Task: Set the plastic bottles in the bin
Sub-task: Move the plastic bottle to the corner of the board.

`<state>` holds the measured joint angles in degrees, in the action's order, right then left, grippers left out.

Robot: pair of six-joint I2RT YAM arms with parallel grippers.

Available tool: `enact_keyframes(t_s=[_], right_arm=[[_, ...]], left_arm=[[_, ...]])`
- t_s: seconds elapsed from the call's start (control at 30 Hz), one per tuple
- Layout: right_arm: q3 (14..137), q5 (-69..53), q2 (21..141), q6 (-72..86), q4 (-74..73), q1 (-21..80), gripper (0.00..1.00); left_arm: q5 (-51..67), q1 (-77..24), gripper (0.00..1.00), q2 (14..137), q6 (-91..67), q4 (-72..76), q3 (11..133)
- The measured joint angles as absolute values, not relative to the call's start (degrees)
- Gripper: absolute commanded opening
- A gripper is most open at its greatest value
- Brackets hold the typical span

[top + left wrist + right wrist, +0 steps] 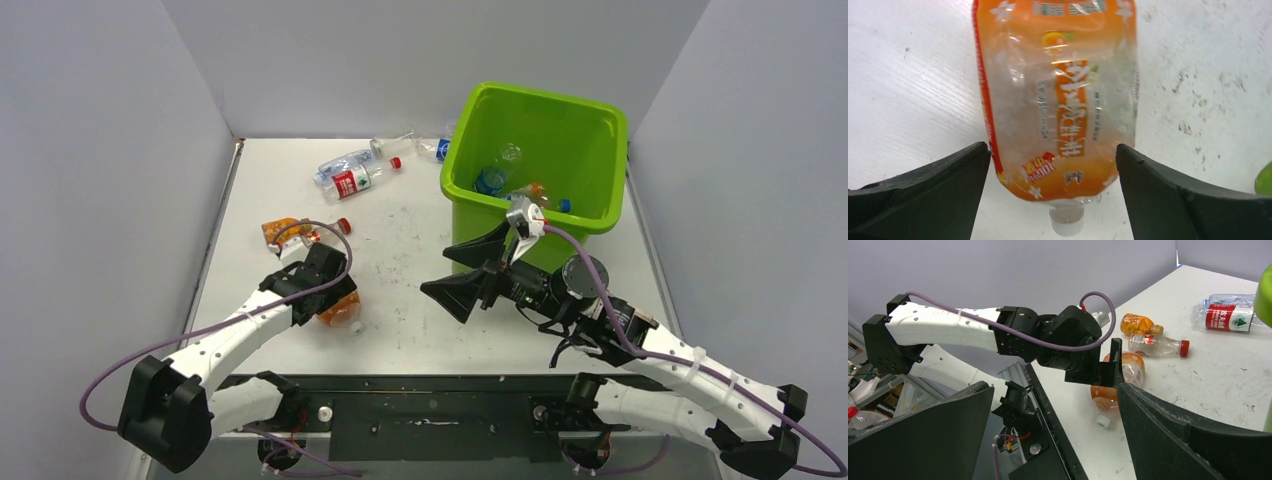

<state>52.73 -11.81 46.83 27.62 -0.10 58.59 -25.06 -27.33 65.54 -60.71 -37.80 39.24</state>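
Note:
I should next use my left gripper to grab the orange-labelled bottle by its neck near the white cap (353, 322) (1067, 203). That leaves its body free, so I can hand it to my right gripper.
My left gripper (330, 292) is open and straddles an orange-labelled plastic bottle (343, 312) lying on the table, white cap toward me. In the left wrist view the bottle (1058, 110) fills the gap of the left gripper (1050, 150), with a finger close on either side. My right gripper (458, 270) is open and empty, held above the table just in front of the lime-green bin (590, 140), which holds a few bottles (495, 172). The right wrist view shows the right gripper (1054, 390) wide open, facing the left arm and the orange bottle (1125, 372).
Loose bottles lie on the table: an orange one (280, 232), a clear red-capped one (322, 236), a red-labelled one (357, 180), a clear blue one (343, 160) and a blue-labelled one (438, 148) by the bin. Grey walls enclose the table's sides.

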Motion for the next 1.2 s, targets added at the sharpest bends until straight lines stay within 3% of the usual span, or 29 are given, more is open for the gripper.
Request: enact_keyframes(t_s=[0.2,0.4,0.6,0.77,1.07,1.2], right_arm=[[52.69,-10.68,44.62,27.59,-0.84,58.83,1.0],[51.64,-9.76,42.98,27.64,-0.95,59.33,1.0],[51.51,-9.19,43.0,27.68,-1.39,59.35,0.99],[51.51,-8.71,42.87,27.86,-1.85,59.57,0.99],[51.51,-8.14,42.37,27.9,-3.27,59.79,0.99],[51.51,-8.14,42.41,27.9,-3.25,60.05,0.98]], left_arm=[[-28.51,-35.22,0.96,56.4,-57.78,-39.64,39.24],[-35.48,-52.49,0.96,51.07,-65.65,-41.8,37.52],[-41.21,-67.99,0.96,58.96,-82.52,-43.79,33.45],[-45.28,-69.08,1.0,67.61,-97.73,-47.97,33.54],[-48.84,-64.23,0.83,65.67,-104.47,-44.23,30.98],[-47.79,-61.67,0.68,65.67,-103.13,-40.05,28.45]])
